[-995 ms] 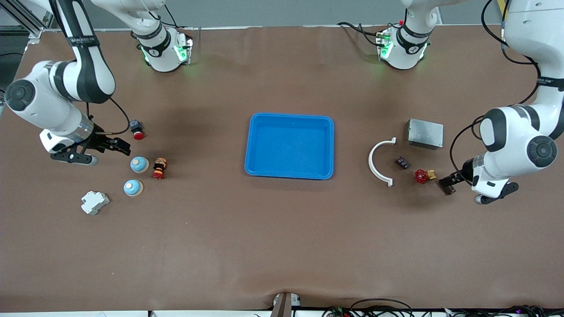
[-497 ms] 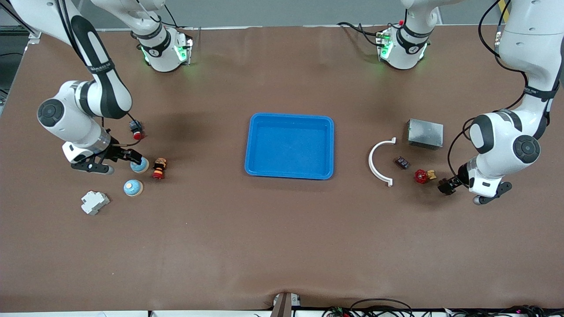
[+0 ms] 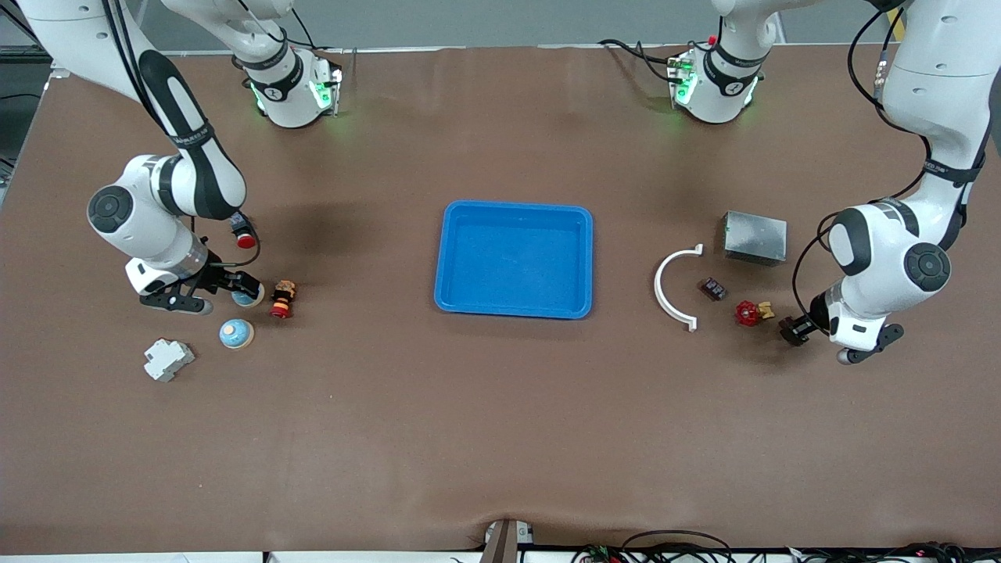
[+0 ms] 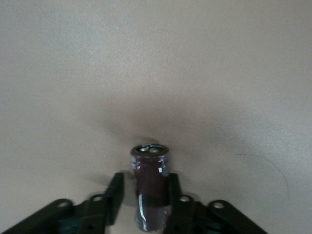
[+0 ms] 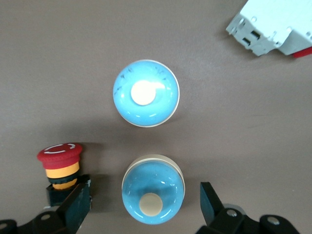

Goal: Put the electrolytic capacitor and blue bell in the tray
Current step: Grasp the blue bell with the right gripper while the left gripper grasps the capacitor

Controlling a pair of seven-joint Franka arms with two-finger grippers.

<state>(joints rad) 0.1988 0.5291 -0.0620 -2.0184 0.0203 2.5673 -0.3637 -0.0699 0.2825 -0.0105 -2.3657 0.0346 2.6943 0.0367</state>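
My right gripper should go lower first and then close on the bell, since its open fingers are above the blue bell's dome (image 3: 245, 296) (image 5: 153, 187).
The electrolytic capacitor (image 4: 151, 187), a dark maroon cylinder, stands on the table (image 3: 500, 438) near the left arm's end. My left gripper (image 4: 144, 192) is down around it and closing. One finger (image 4: 173, 191) touches it; a narrow gap remains at the other finger (image 4: 115, 196). In the front view the left gripper (image 3: 792, 329) hides most of the capacitor. My right gripper (image 5: 145, 207) is open, with its fingers wide on either side of a blue bell (image 5: 152, 195). That blue bell (image 3: 249, 297) shows partly under the right gripper (image 3: 235, 291). The blue tray (image 3: 514, 310) lies empty mid-table.
A second blue bell (image 3: 235, 334), a red-and-yellow push button (image 3: 282, 299), a red button (image 3: 245, 237) and a white breaker (image 3: 167, 359) lie near the right gripper. By the left gripper sit a red valve (image 3: 749, 313), a dark component (image 3: 712, 288), a white arc (image 3: 669, 291) and a grey box (image 3: 754, 237).
My right gripper has come down over the blue bell, still open. My left gripper has sunk onto the capacitor and its jaws have narrowed around it.
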